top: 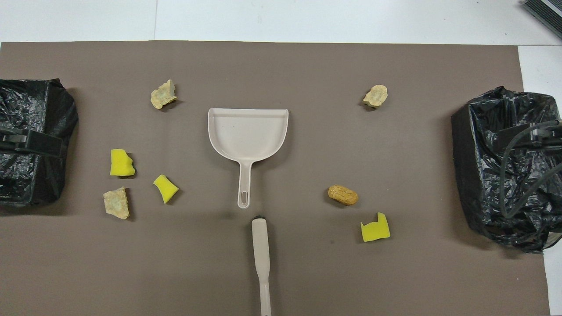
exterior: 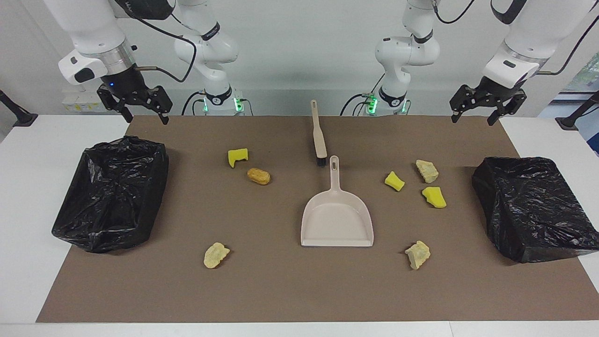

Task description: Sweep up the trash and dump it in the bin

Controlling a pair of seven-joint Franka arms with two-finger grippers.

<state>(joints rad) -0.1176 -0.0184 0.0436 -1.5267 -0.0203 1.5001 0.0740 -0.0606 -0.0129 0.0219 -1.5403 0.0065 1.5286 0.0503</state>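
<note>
My left gripper is to grab the beige brush by its slim handle (top: 264, 296) next. The brush should then sweep the scraps into the beige dustpan (top: 247, 132).
Seven trash scraps lie on the brown mat. Toward the right arm's end are a yellow sponge chunk (exterior: 237, 156), a golden-brown piece (exterior: 259, 176) and a pale lump (exterior: 216, 255). Toward the left arm's end are two sponge chunks (exterior: 394, 181) (exterior: 434, 196) and two pale lumps (exterior: 427, 170) (exterior: 417, 254). The beige dustpan (exterior: 337, 220) lies in the middle, handle toward the robots, with the beige brush (exterior: 319, 135) just nearer to them. My right gripper (exterior: 145, 116) is open and empty, raised over the black bin on its side. My left gripper (exterior: 472, 118) is open and empty, raised over the bin at its end of the mat.
A black bag-lined bin (exterior: 93, 234) stands at the right arm's end of the mat, and another (exterior: 529, 206) at the left arm's end. White table (exterior: 28, 187) surrounds the mat.
</note>
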